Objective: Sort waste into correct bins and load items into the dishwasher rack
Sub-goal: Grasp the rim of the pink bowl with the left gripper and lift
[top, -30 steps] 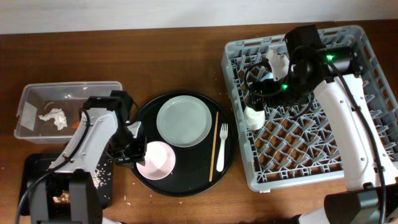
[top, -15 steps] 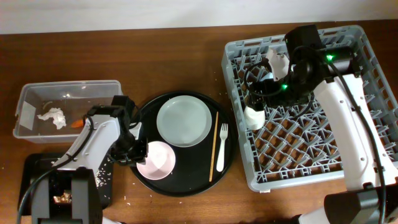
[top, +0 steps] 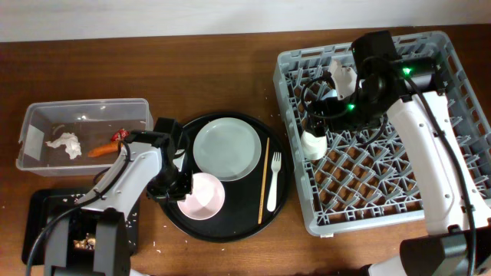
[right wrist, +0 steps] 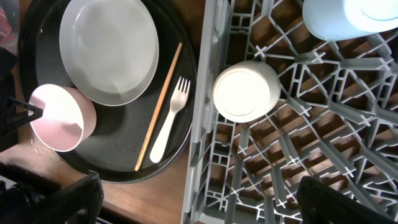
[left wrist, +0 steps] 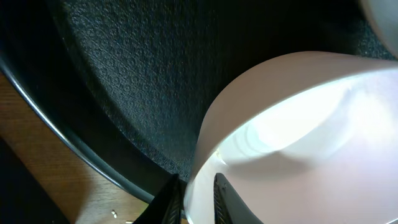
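The robot's right gripper will next load the pinkish-white bowl (top: pixel 204 196) into the dishwasher rack, so it will grab the bowl by the part of its rim that the left gripper leaves free.
My left gripper (top: pixel 179 192) (left wrist: pixel 199 200) is shut on the rim of the pinkish-white bowl (top: pixel 204 196) (left wrist: pixel 298 124), one finger inside and one outside. The bowl is on the round black tray (top: pixel 230 224) with the pale plate (top: pixel 227 149), the wooden chopstick (top: pixel 264 176) and the white fork (top: pixel 273 181). My right gripper (right wrist: pixel 199 208) hangs open and empty over the grey dishwasher rack (top: pixel 383 192). A cream cup (top: pixel 313 144) (right wrist: pixel 245 90) sits upside down in the rack, beside a light-blue cup (right wrist: pixel 348 15).
The clear tub (top: pixel 84 105) at the left holds a white tissue (top: pixel 65 144), an orange carrot (top: pixel 102 150) and a red wrapper (top: pixel 120 136). A shallow black tray (top: pixel 42 222) in front of it holds brownish scraps (top: pixel 83 244). Crumbs lie on the wood near it.
My left arm has swung to the right and its jaws have closed on the bowl's rim. The bowl has shifted right on the tray. The right arm has not moved.
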Robot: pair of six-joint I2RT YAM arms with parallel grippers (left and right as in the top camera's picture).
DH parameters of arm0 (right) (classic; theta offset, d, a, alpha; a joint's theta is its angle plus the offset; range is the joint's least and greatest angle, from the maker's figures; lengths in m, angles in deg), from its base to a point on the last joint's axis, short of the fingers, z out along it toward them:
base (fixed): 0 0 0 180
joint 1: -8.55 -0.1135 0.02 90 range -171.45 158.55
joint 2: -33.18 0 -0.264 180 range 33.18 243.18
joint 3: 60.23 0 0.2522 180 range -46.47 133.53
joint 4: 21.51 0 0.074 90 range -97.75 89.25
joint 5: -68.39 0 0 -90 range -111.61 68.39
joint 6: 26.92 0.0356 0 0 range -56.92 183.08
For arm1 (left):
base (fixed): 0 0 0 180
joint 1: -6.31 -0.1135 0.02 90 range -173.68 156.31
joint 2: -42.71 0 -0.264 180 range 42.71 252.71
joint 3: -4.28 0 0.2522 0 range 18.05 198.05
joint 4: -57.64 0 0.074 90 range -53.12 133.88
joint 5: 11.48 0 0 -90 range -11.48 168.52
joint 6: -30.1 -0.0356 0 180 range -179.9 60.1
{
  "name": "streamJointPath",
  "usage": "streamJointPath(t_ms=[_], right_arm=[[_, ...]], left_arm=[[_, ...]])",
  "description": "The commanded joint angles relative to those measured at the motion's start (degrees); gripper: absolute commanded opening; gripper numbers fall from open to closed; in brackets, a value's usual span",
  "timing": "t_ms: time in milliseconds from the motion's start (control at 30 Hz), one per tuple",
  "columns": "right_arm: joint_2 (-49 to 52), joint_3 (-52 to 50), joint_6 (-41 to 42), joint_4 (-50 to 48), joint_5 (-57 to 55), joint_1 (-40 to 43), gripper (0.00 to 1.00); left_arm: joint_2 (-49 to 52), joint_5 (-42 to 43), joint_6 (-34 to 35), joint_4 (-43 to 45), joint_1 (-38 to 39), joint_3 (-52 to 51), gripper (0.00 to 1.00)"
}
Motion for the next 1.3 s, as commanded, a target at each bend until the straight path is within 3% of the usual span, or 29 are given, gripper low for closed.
streamJointPath(t_ms=[0, 400, 433, 500, 567, 867, 1100, 1200, 1267], right_arm=[[-0.17, 0.96, 0.28, -0.02, 0.07, 0.00, 0.99], [-0.17, 0.96, 0.28, -0.02, 0.07, 0.00, 0.99], [-0.17, 0.96, 0.28, -0.02, 0.07, 0.00, 0.99], [-0.17, 0.96, 0.28, -0.02, 0.07, 0.00, 0.99], [-0.17, 0.96, 0.28, 0.00, 0.07, 0.00, 0.99], [-0.17, 0.96, 0.28, 0.00, 0.07, 0.00, 0.99], [-0.17, 0.96, 5.03, -2.47, 13.16, 0.00, 0.99], [0.15, 0.96, 5.14, -1.77, 17.20, -3.50, 0.86], [0.15, 0.96, 5.20, -3.08, 12.00, -9.94, 0.66]], left_arm=[[-0.46, -0.81, 0.81, 0.92, 0.13, -0.59, 0.19], [-0.46, -0.81, 0.98, 3.06, 0.13, -2.73, 0.19], [-0.46, -0.81, 0.98, 3.39, 0.13, -3.06, 0.17], [-0.46, -0.81, 0.98, 3.89, 0.13, -3.08, 0.00], [-0.59, -0.83, 0.96, 3.65, 0.13, -2.58, 0.00], [-11.43, -0.33, 3.13, -14.49, 0.13, 21.29, 0.00], [-14.27, -0.33, 3.10, -16.55, 0.15, 22.36, 0.00], [-14.27, -0.28, 3.13, -16.55, 0.20, 22.36, 0.00], [-14.27, 0.57, 3.10, -16.55, 0.20, 22.36, 0.00]])
